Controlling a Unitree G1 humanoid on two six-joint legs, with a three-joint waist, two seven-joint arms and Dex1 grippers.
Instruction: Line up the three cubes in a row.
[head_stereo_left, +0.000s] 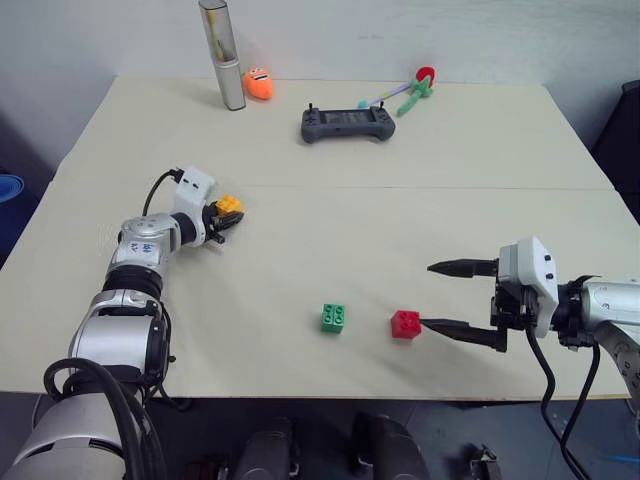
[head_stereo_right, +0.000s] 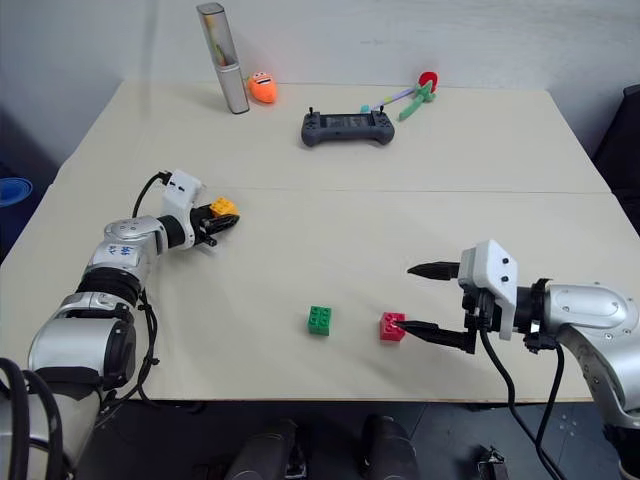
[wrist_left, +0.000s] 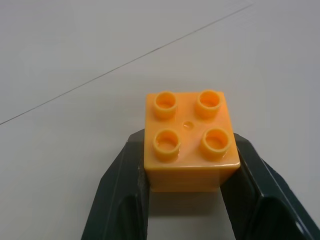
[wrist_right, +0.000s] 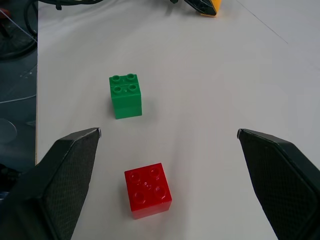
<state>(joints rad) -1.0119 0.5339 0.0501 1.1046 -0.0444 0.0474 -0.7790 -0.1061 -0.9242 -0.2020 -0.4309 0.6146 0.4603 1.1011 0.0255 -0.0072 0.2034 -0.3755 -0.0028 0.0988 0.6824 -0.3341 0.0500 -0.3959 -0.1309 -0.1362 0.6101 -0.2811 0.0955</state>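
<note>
The yellow-orange cube is hanging far from the spot in the row beside the green cube, so my left gripper should carry it about 14 cm toward the near edge of the table, to that spot, and lower it about 4 cm before letting go.
My left gripper is shut on the yellow-orange cube, studs up, at the table's left middle. Its two black fingers press the cube's sides, and the cube hangs a few centimetres above the tabletop. The green cube and the red cube stand a short gap apart near the front edge, studs up. My right gripper is open just right of the red cube, its lower fingertip almost at the cube's side. In the right wrist view the red cube lies between the spread fingers and the green cube beyond it.
A grey controller lies at the back middle of the beige table. A silver tube and a round orange toy stand at the back left. A red and green toy flower lies at the back right.
</note>
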